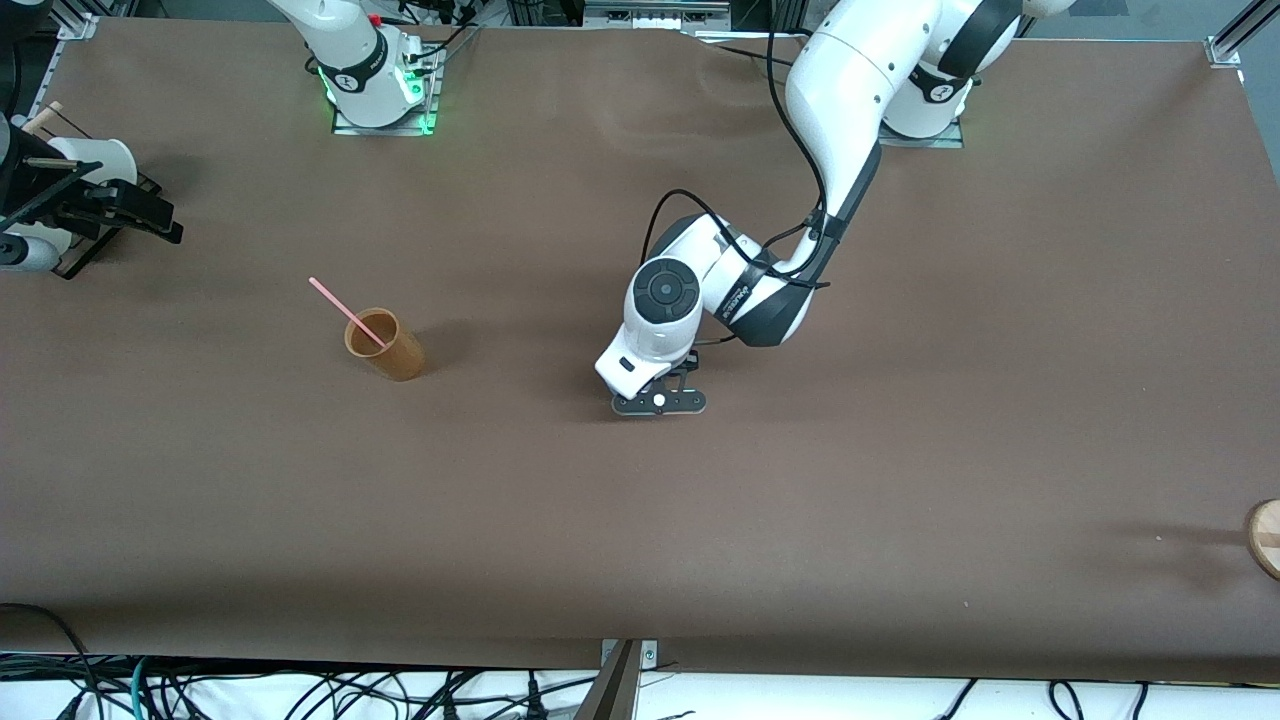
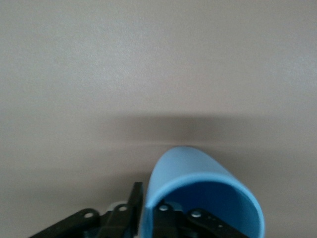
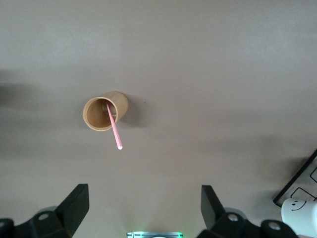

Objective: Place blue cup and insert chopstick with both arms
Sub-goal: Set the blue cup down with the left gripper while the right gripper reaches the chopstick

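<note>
My right gripper is going to pick up the pink chopstick next, and it will take it by its end poking out of the brown cup (image 1: pixel 387 346) (image 3: pixel 101 114).
My left gripper (image 2: pixel 150 203) is shut on the blue cup (image 2: pixel 190 168), pinching its rim wall with one finger inside and one outside. In the front view this gripper (image 1: pixel 660 402) is low over the middle of the table and the hand hides the cup. The pink chopstick (image 1: pixel 345 312) leans in the tan brown cup (image 1: pixel 387 346), which stands toward the right arm's end of the table. The right wrist view shows both from high above, the chopstick (image 3: pixel 114 126) in the brown cup (image 3: pixel 101 114). My right gripper (image 3: pixel 143 193) is open and empty, at the left edge of the front view, over the rack.
A black rack holding a white cup (image 1: pixel 85 165) stands at the right arm's end of the table; the white cup (image 3: pixel 299 215) also shows in the right wrist view. A round wooden thing (image 1: pixel 1265 538) lies at the left arm's end, nearer to the front camera.
</note>
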You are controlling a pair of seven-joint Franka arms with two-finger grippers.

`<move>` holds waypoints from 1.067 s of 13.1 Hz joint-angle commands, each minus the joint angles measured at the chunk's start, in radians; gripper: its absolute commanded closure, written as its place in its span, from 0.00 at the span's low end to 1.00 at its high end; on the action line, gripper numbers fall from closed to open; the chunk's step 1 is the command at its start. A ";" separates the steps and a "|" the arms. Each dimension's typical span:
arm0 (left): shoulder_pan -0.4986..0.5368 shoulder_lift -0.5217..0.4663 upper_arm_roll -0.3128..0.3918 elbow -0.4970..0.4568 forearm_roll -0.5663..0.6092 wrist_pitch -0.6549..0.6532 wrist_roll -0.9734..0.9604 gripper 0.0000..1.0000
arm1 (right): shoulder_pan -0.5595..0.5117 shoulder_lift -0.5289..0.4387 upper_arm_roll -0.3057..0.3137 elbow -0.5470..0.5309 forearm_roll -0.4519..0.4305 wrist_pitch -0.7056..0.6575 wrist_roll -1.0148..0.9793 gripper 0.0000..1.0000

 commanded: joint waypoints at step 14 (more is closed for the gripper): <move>0.289 -0.413 0.011 0.003 -0.032 -0.322 0.105 0.00 | 0.216 0.039 0.029 -0.431 -0.111 0.402 -0.383 0.05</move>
